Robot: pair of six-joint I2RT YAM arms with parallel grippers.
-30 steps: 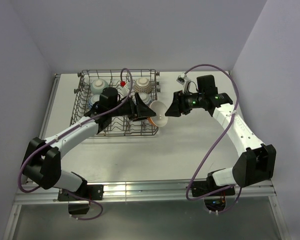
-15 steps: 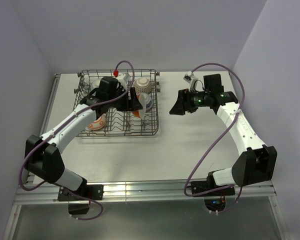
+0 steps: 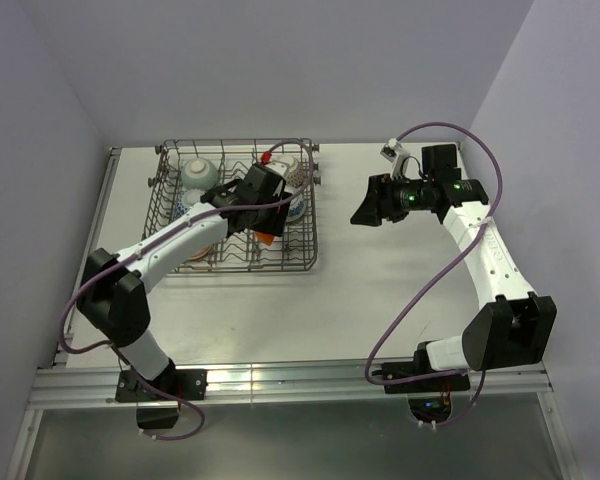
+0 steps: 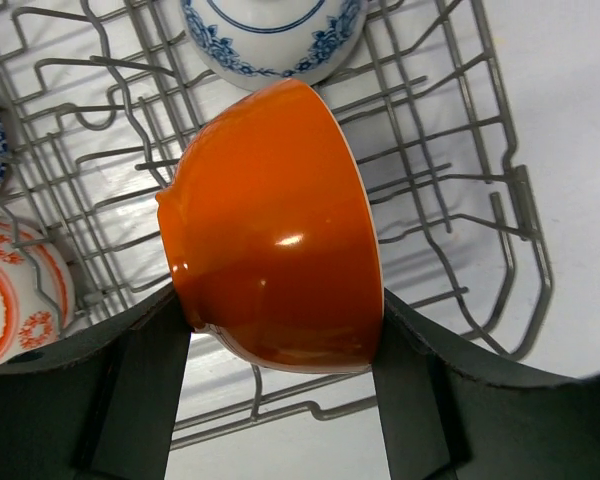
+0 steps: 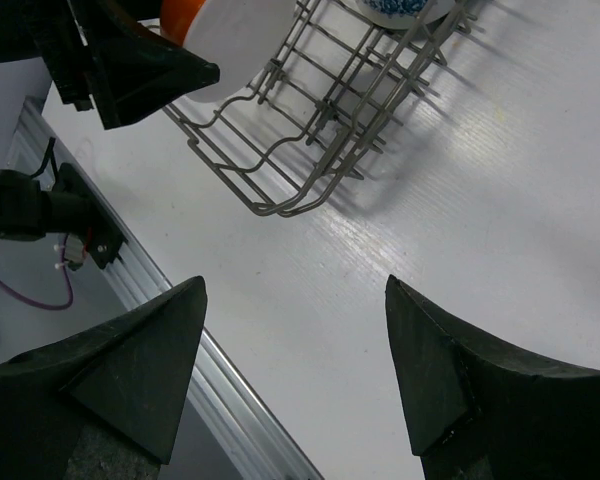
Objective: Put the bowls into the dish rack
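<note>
I should lower the orange bowl about 6 cm and move it about 2 cm to the right, toward the rack's free corner, with my left gripper before I let go. The bowl is short of that corner, so it would drop tipped onto the rack's wires if I opened now.
My left gripper (image 3: 267, 212) is shut on the white bowl with the orange outside (image 4: 275, 230) and holds it on its side just above the tines of the grey wire dish rack (image 3: 305, 262), in the right half. In the left wrist view the fingers (image 4: 145, 380) press the bowl's base and rim. A blue-white patterned bowl (image 4: 275, 30) sits behind it and a red-orange patterned bowl (image 4: 10, 300) to its left. A pale green bowl (image 3: 198, 175) sits at the rack's back left. My right gripper (image 3: 365, 207) is open and empty over the table, right of the rack.
The rack's near right corner (image 5: 300, 150) and the held bowl's white inside (image 5: 240, 40) show in the right wrist view. The table's metal front rail (image 3: 300, 375) runs along the near edge. Walls close in on the left, back and right.
My left gripper has carried the orange bowl from beside the rack's right edge to over the rack's inside and turned it. My right gripper has drawn back a little to the right.
</note>
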